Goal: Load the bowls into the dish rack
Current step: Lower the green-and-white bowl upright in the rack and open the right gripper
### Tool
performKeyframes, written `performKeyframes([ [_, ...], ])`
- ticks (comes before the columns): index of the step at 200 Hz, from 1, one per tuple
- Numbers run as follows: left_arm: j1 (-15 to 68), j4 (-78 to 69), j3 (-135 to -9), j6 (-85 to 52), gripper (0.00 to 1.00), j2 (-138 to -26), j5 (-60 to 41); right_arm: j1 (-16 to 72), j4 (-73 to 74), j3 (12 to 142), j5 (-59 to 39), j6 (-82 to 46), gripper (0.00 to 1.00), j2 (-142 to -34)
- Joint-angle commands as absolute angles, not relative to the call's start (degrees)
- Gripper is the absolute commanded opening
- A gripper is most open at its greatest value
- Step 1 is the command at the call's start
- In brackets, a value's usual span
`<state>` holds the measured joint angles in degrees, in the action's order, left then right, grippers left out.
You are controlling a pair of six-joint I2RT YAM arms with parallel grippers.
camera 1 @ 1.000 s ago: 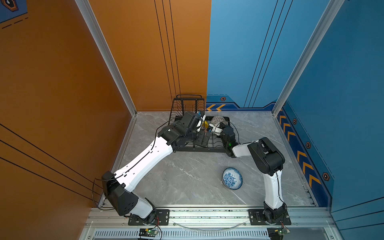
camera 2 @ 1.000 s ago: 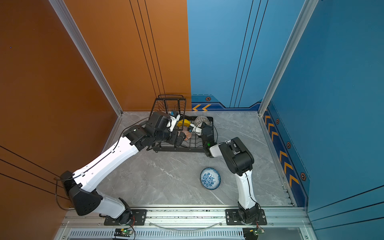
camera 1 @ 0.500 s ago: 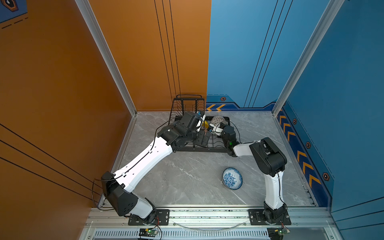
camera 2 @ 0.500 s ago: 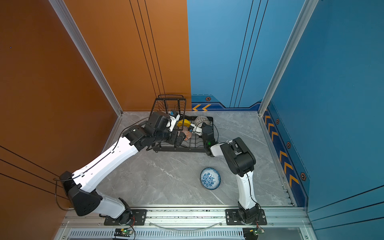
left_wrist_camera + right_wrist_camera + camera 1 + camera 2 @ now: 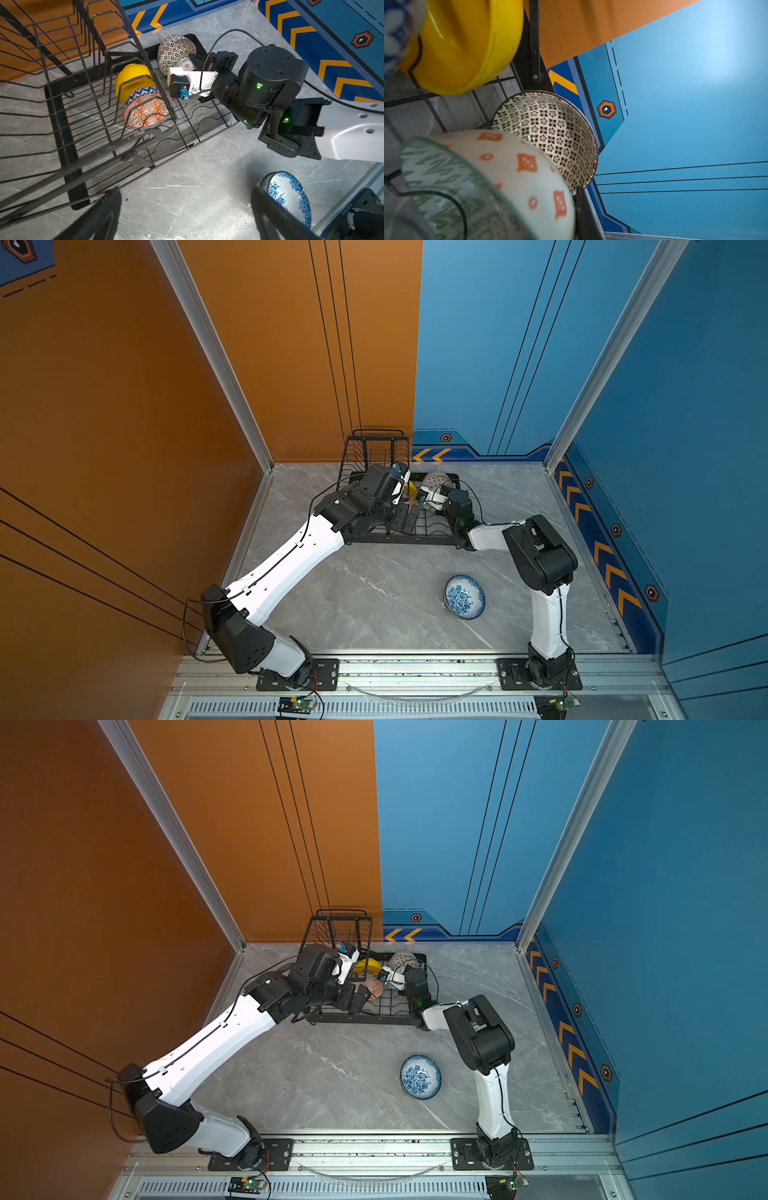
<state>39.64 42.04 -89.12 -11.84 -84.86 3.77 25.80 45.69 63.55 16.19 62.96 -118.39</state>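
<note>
I should let go of the pale green bowl with my right gripper, because that bowl stands on edge among the tray's wires, close against the brown-patterned white bowl.
The black wire dish rack stands at the back. In its low tray a yellow bowl, a blue-and-white patterned bowl and an orange-white geometric bowl stand on edge in a row. A white bowl with a fine brown pattern leans at the far end. My right gripper is shut on the rim of the pale green bowl, right beside the brown-patterned white one. My left gripper hangs open and empty over the rack's front edge. The blue-white floral bowl sits upright on the floor.
The rack's raised basket tier stands at its left end against the orange wall. The right arm's elbow hangs just right of the floral bowl. The walls close in the grey marble floor at the back and both sides.
The right arm's elbow has shifted slightly to the right with the gripper still in the rack. The left arm and the floral bowl have not moved.
</note>
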Motion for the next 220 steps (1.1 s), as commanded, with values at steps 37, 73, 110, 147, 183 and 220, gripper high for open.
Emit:
performKeyframes([
  [37,39.1,42.9,-88.5,-12.3,0.98,-83.3,3.2,25.6,42.5,64.7,14.6,61.3,0.18,-115.8],
  [73,39.1,42.8,-88.4,-12.1,0.98,-83.4,3.3,25.5,41.2,64.9,14.4,61.2,0.27,-114.8],
  [110,39.2,42.8,-87.9,-12.1,0.98,-83.0,3.5,25.4,40.8,64.8,14.4,61.2,0.33,-114.0],
  [147,39.1,42.8,-87.7,-12.1,0.98,-82.5,3.6,25.3,40.1,64.1,13.6,61.1,0.49,-112.7],
  [183,39.2,42.8,-87.5,-12.0,0.98,-82.4,3.7,25.3,40.2,63.0,13.2,60.7,0.94,-111.4],
  [220,39.2,42.8,-87.1,-12.0,0.98,-82.3,3.8,25.3,38.8,61.8,12.7,59.8,1.00,-109.3],
])
